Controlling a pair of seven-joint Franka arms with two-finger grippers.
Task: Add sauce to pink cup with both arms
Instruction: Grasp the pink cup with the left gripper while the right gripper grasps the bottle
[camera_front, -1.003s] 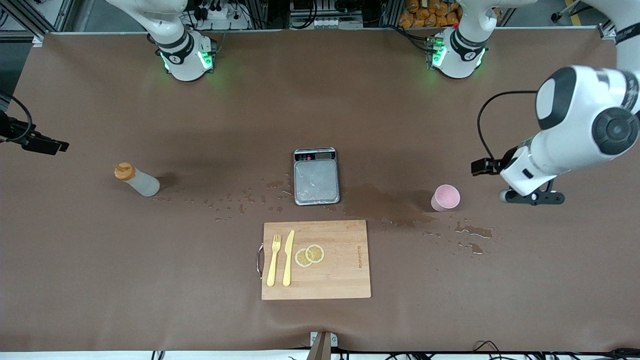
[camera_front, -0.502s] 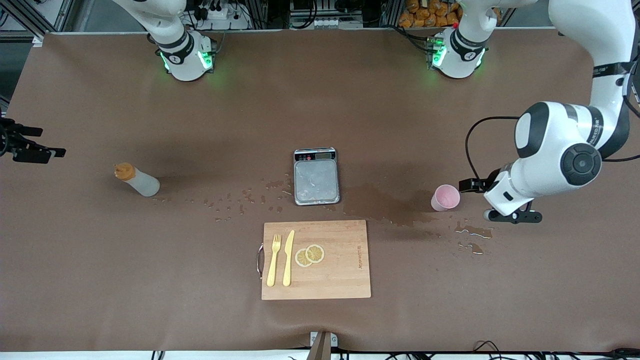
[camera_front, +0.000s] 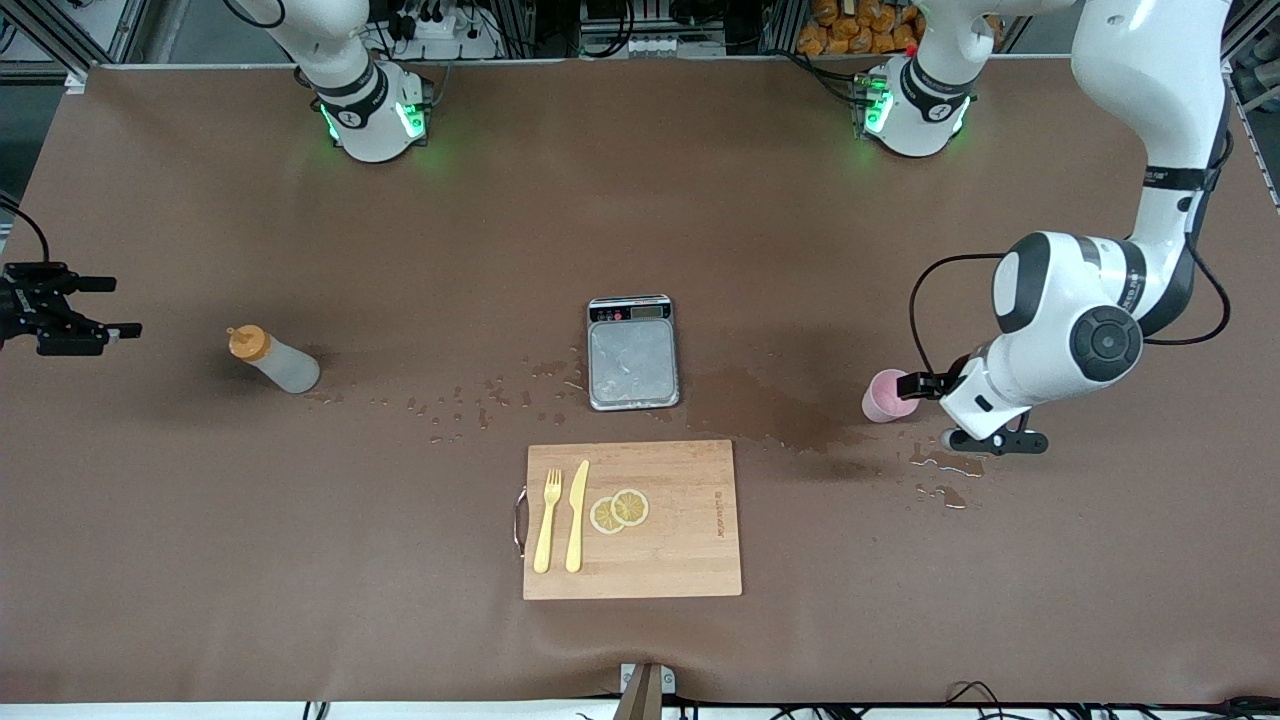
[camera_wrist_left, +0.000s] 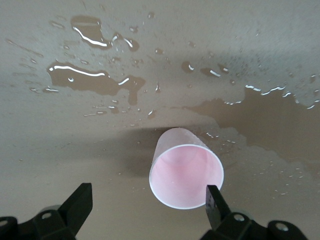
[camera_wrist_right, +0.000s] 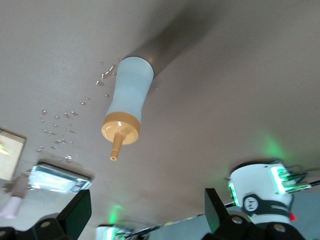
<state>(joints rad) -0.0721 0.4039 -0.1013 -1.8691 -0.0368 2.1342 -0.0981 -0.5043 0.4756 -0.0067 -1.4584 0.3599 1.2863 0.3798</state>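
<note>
I will reach the pink cup with my left gripper and grab its rim, which leaves the pink cup's opening (camera_wrist_left: 186, 176) free to take the sauce.
The sauce bottle (camera_front: 275, 362), whitish with an orange nozzle cap, stands toward the right arm's end of the table. My right gripper (camera_front: 108, 306) hovers open and empty past the bottle, by that end's edge. The right wrist view shows the sauce bottle (camera_wrist_right: 127, 107) ahead of the right gripper (camera_wrist_right: 147, 200), well apart from it. The pink cup (camera_front: 885, 397) stands upright toward the left arm's end. My left gripper (camera_front: 990, 441) hangs open close beside it. In the left wrist view the pink cup (camera_wrist_left: 186, 175) looks empty, just ahead of the left gripper (camera_wrist_left: 148, 195), close to one fingertip (camera_wrist_left: 212, 196).
A small digital scale (camera_front: 633, 352) sits mid-table. Nearer the front camera lies a wooden cutting board (camera_front: 690, 540) with a yellow fork (camera_front: 546, 520), a knife (camera_front: 577, 515) and lemon slices (camera_front: 620, 510). Wet patches (camera_front: 790, 410) and puddles (camera_front: 945, 462) lie around the cup.
The left arm has lowered its gripper close beside the pink cup. The right gripper has shifted slightly at the table's end. Bottle and cup stayed put.
</note>
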